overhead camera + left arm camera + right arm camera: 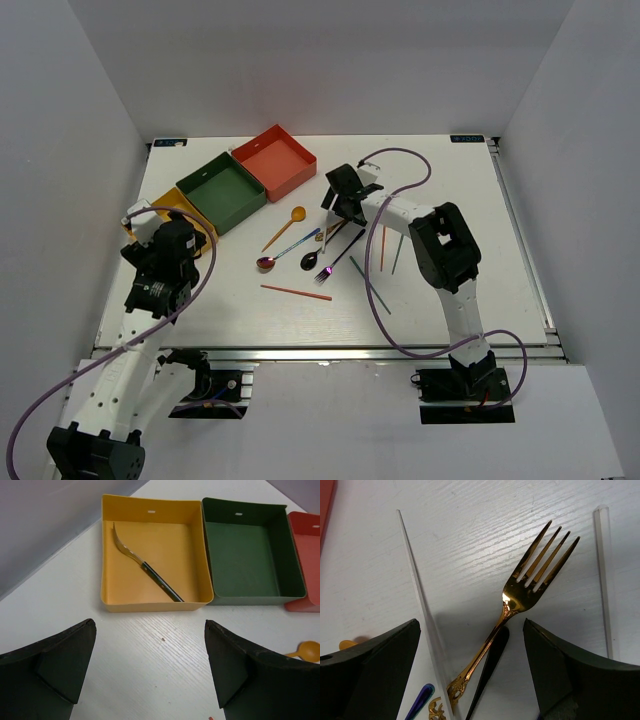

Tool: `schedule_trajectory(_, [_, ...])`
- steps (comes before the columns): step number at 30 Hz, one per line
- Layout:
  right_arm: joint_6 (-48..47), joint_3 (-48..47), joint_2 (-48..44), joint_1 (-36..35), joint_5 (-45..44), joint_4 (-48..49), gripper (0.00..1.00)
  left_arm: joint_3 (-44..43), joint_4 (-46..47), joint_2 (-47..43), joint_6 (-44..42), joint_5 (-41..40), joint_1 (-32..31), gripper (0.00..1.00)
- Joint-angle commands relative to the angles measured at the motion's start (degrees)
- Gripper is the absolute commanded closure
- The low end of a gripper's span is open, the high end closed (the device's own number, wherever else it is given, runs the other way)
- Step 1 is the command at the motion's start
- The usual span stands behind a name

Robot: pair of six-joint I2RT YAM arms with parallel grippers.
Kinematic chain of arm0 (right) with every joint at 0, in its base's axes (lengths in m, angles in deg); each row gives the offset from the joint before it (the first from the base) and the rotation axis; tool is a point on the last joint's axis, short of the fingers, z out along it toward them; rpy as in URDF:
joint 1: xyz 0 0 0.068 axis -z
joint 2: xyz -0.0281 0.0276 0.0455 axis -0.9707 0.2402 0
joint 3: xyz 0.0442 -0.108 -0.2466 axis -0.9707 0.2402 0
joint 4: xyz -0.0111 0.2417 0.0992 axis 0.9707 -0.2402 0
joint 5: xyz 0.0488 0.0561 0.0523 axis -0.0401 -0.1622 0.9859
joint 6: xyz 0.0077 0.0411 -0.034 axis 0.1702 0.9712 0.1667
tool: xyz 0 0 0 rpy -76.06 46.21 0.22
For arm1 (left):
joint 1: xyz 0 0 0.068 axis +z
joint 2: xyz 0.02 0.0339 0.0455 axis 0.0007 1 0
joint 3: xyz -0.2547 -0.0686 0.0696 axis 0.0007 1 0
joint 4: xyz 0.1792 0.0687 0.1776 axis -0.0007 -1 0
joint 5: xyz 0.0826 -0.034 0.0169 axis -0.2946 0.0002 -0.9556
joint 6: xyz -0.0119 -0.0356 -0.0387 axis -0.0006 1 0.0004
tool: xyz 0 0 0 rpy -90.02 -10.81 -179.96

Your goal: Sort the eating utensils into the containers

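Note:
I need to grab the gold fork next with my right gripper by its slender handle (479, 654), which leaves the tined end free to pass to my left gripper.
My right gripper (345, 200) (470, 630) is open and hovers low over a gold fork (520, 595), its jaws on either side of the fork's handle. A black handle (492, 665) lies under the fork, and translucent white chopsticks (420, 600) (604, 575) flank it. My left gripper (170, 235) (150, 625) is open and empty, just short of the yellow box (150, 605). That box holds a gold fork with a black handle (145, 567). The green box (240, 545) (222, 192) and the red-orange box (305, 545) (274, 160) show nothing inside.
Mid-table lie a gold spoon (285, 228), an iridescent spoon (285, 252), a black spoon (322, 250), an iridescent fork (340, 258), a red chopstick (296, 292), another red one (382, 248) and teal chopsticks (370, 285). Grey walls enclose the table.

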Motion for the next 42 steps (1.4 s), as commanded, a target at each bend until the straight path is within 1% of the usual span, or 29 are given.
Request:
schedule_trajectory(1, [1.57,-0.57,2.63,0.42,-1.62,-3.39,0.11,0.13,2.79,-1.42,-1.53,2.69,-0.71,0.02])
schedule_trajectory(4, [1.84,-0.13,2.28,0.42,-1.62,-2.70,0.16,0.48,3.41,-2.30,-2.14,3.92,-1.42,0.02])
schedule_trajectory(5, [1.84,-0.13,2.28,0.42,-1.88,-2.52,0.20,0.66,3.50,-2.48,-2.23,4.01,-1.77,0.02])
schedule_trajectory(7, [2.01,-0.83,2.80,0.50,-3.20,-3.12,0.23,0.74,3.68,-3.09,-2.32,4.63,-2.12,0.02])
schedule_trajectory(8, [2.10,-1.18,2.98,0.68,-3.64,-3.30,0.28,0.92,3.85,-3.35,-2.41,4.89,-2.47,0.02])
schedule_trajectory(10, [1.75,-1.97,3.77,0.77,-3.56,-3.57,0.32,0.92,4.03,-3.97,-2.58,5.51,-2.82,0.02])
schedule_trajectory(11, [1.75,-2.15,4.03,0.85,-3.38,-3.57,0.38,0.92,4.03,-4.15,-2.58,5.51,-3.26,0.02])
schedule_trajectory(12, [1.66,-2.50,4.47,0.94,-3.29,-3.66,0.39,1.01,4.03,-4.24,-2.58,5.51,-3.44,0.02])
schedule_trajectory(13, [1.57,-3.55,5.35,1.03,-3.38,-4.70,0.42,0.92,4.03,-4.50,-2.67,5.68,-3.61,0.02])
schedule_trajectory(14, [1.66,-4.25,5.88,1.21,-3.64,-5.41,0.47,0.92,4.03,-4.67,-2.58,5.77,-4.05,0.02])
schedule_trajectory(17, [1.66,-7.15,7.99,1.47,-4.51,-9.09,0.53,0.83,3.77,-4.85,-2.58,6.30,-5.02,0.02])
schedule_trajectory(22, [0.61,-12.25,11.68,1.56,-6.45,-14.38,0.56,0.66,3.68,-4.76,-2.67,7.18,-6.43,0.02])
schedule_trajectory(23, [-1.13,-13.13,12.38,1.56,-5.93,-14.55,0.59,0.48,3.50,-4.68,-2.58,7.44,-6.95,0.02])
schedule_trajectory(25, [-1.85,-17.78,14.84,1.56,-5.32,-18.41,0.62,0.31,3.15,-4.76,-2.58,7.97,-7.57,0.02])
schedule_trajectory(27, [-1.94,-21.12,16.60,1.38,-3.92,-22.53,0.63,0.13,2.80,-4.50,-2.67,7.97,-8.18,0.02])
schedule_trajectory(32, [-1.41,-19.47,15.46,-1.07,-4.96,-23.78,0.62,-0.66,2.01,-3.80,-2.93,9.28,-8.89,0.02])
schedule_trajectory(37, [0.42,-23.85,16.78,-2.39,-6.63,-30.01,0.62,-1.19,1.04,-2.66,-3.11,11.13,-8.80,0.02])
schedule_trajectory(40, [0.35,-23.95,16.87,-3.18,-6.63,-30.12,0.62,-1.28,1.22,-2.74,-3.37,11.92,-8.80,0.02])
schedule_trajectory(42, [0.17,-25.08,18.44,-3.10,-5.93,-30.02,0.64,-1.28,1.22,-2.83,-3.55,12.71,-8.80,0.02])
